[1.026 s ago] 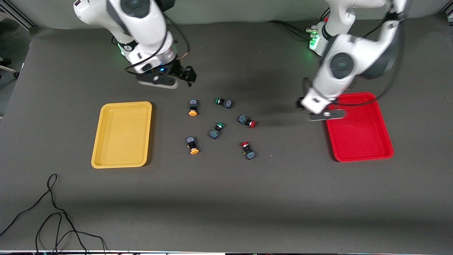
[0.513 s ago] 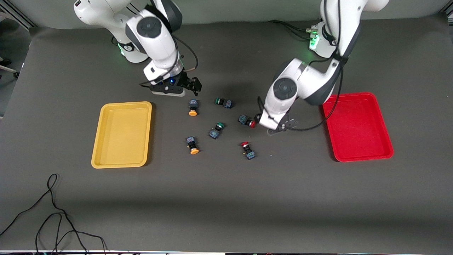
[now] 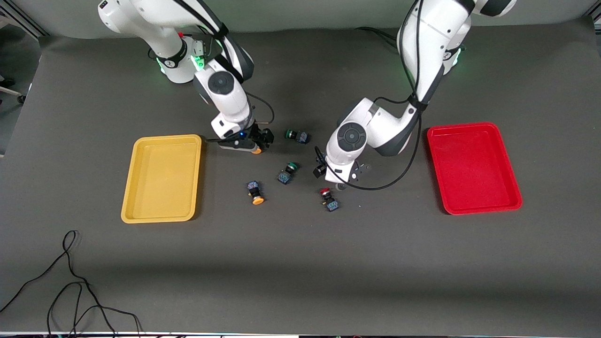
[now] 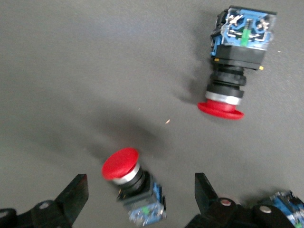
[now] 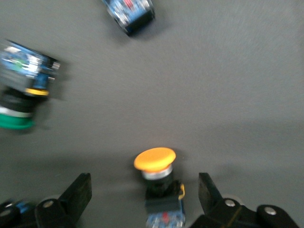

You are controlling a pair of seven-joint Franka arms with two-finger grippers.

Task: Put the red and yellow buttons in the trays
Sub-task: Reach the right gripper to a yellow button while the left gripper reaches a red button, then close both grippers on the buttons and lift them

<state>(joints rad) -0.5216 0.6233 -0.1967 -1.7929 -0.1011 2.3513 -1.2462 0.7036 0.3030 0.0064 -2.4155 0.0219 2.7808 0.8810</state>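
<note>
My right gripper should next place the button in the yellow tray, so it needs to grab the yellow-capped button by its black body (image 5: pixel 162 189) first.
My right gripper (image 3: pixel 253 142) is low over a yellow-capped button (image 3: pixel 256 150) beside the yellow tray (image 3: pixel 162 178). In the right wrist view that button (image 5: pixel 159 183) lies between the open fingers (image 5: pixel 78 194), untouched. My left gripper (image 3: pixel 331 178) is low and open over a red-capped button that the hand hides in the front view. In the left wrist view that button (image 4: pixel 133 187) lies between the fingers (image 4: pixel 204 192). A second red button (image 3: pixel 328 198) (image 4: pixel 230 71) and a second yellow button (image 3: pixel 256 192) lie nearer the front camera. The red tray (image 3: pixel 474 169) is empty.
Two green-capped switches (image 3: pixel 296 135) (image 3: pixel 287 172) lie among the buttons; one shows in the right wrist view (image 5: pixel 23 90). A black cable (image 3: pixel 70 281) loops near the front edge at the right arm's end.
Both arms have come down. The right gripper came almost straight down over the yellow button. The left gripper moved from the red tray's edge onto the red button.
</note>
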